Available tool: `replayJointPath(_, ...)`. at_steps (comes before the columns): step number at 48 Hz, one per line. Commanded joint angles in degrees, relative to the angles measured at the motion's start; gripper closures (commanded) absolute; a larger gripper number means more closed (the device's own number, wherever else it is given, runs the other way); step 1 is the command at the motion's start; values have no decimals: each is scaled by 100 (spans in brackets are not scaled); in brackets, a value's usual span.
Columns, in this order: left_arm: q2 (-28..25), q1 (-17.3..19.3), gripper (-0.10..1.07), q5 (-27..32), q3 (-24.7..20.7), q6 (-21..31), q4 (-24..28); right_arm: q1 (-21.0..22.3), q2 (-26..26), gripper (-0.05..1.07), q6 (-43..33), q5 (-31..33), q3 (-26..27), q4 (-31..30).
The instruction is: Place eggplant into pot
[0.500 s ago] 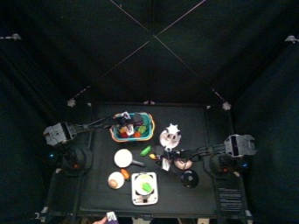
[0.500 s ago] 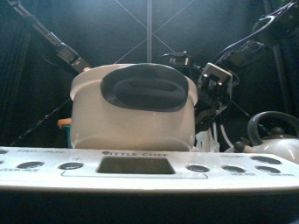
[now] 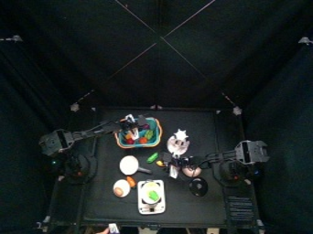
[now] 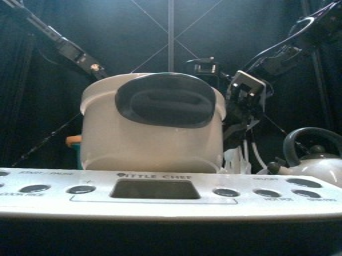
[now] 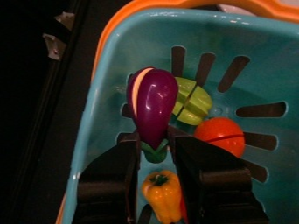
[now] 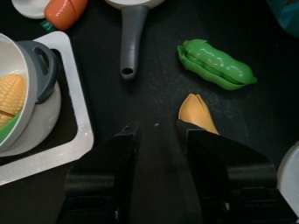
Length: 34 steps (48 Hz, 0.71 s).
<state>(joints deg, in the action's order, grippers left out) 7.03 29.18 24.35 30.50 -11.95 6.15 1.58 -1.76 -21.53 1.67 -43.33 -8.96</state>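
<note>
I need to put the eggplant into the white pot, so my left gripper, which already holds the eggplant by its green stem end, should carry it from the basket to the pot next.
A purple eggplant with a green stem is held up over the teal, orange-rimmed basket, which stands at the table's back. My left gripper is closed on the eggplant, its jaws holding the eggplant's stem end between them. The white pot stands on the toy stove at the front, a dark handle on its side. In the right wrist view the pot holds corn. My right gripper hangs open over bare table, near a yellow wedge.
In the basket below the eggplant lie a green piece, a red-orange tomato and a yellow pepper. A green pea pod and a pan handle lie ahead of the right gripper. A silver kettle stands front right.
My left arm has risen a little over the basket. The right arm has barely moved.
</note>
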Motion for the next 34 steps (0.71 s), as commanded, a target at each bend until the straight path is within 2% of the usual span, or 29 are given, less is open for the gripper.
replayJointPath(1, 422, -308, 37, -35, 97, -18, 26, 26, -299, 25, -26, -44, 26, -53)
replayJointPath(7, 1011, -765, 37, -114, 360, 0, 0, 88, -431, 25, -26, -44, -26, -88)
replayJointPath(15, 1793, -1731, 37, -545, 791, -9, -299, 158, -501, 25, -18, -44, -53, -97)
replayJointPath(20, 2057, -2224, 37, -782, 1063, 9, -404, 176, -501, 25, -44, -44, -62, -141)
replayJointPath(34, 1872, -3507, 37, -1538, 1582, -26, -1582, 176, -492, 25, -44, -53, -9, -325)
